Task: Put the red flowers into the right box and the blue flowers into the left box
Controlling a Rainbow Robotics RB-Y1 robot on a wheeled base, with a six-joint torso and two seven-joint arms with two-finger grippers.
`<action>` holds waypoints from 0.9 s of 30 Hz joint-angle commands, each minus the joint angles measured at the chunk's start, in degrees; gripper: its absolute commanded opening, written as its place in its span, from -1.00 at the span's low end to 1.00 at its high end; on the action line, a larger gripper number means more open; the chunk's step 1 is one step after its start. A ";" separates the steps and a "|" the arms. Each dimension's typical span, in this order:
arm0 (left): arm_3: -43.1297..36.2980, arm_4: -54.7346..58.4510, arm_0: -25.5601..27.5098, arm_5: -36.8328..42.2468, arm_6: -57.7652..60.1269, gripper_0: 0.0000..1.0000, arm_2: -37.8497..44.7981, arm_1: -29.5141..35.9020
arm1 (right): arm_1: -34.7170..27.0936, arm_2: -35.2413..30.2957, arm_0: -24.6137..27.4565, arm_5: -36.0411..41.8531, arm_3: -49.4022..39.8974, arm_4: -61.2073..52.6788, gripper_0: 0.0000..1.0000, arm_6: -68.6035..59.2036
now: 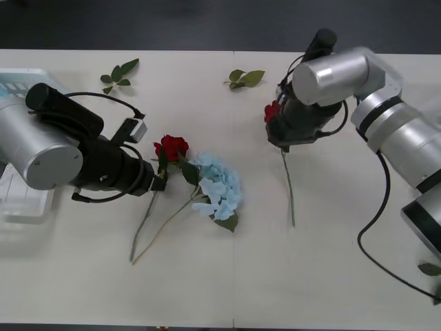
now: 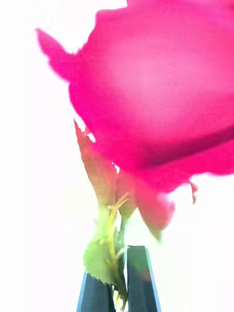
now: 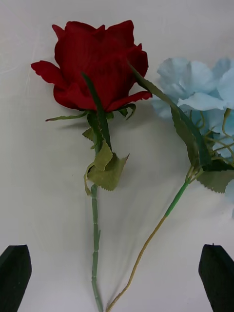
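My left gripper picks up the second red rose by its green stem (image 3: 95, 234) next, since the rose's red petals spread wide and delicate at its top.
My right gripper (image 1: 283, 140) (image 2: 118, 285) is shut on the stem of a red rose (image 1: 272, 111) (image 2: 156, 87), just below the bloom. Its stem (image 1: 290, 189) trails toward the table's front. A second red rose (image 1: 172, 147) (image 3: 97, 68) lies at mid-table with a pale blue hydrangea (image 1: 218, 187) (image 3: 204, 92) touching it, their stems crossing. My left gripper (image 1: 160, 182) (image 3: 117, 278) is open right over that rose's stem, with both stems between its fingers. The left box (image 1: 24, 207) is a white tray under my left arm. The right box is hidden.
Loose green leaf sprigs lie at the back left (image 1: 118, 74), the back middle (image 1: 247, 77) and the right edge (image 1: 431, 270). A black cable (image 1: 368, 234) hangs from my right arm over the table.
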 commanded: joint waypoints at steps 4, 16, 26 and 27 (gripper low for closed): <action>4.30 -9.57 -7.33 -0.36 5.98 1.00 -7.00 -2.88 | -18.81 3.03 -4.69 9.18 -12.81 -8.39 -0.81 3.52; 15.46 -13.53 -12.69 0.60 4.66 1.00 -12.72 -7.80 | -37.53 3.30 -0.91 9.89 -17.20 -21.31 -0.79 7.39; 18.45 -14.32 -13.13 1.39 2.82 1.00 -14.65 -7.80 | -38.49 3.03 1.99 6.28 -18.52 -19.90 0.76 16.62; 19.06 -14.41 -13.31 1.39 2.56 1.00 -15.00 -7.89 | -38.41 2.94 1.91 6.46 -19.57 -19.73 0.78 16.27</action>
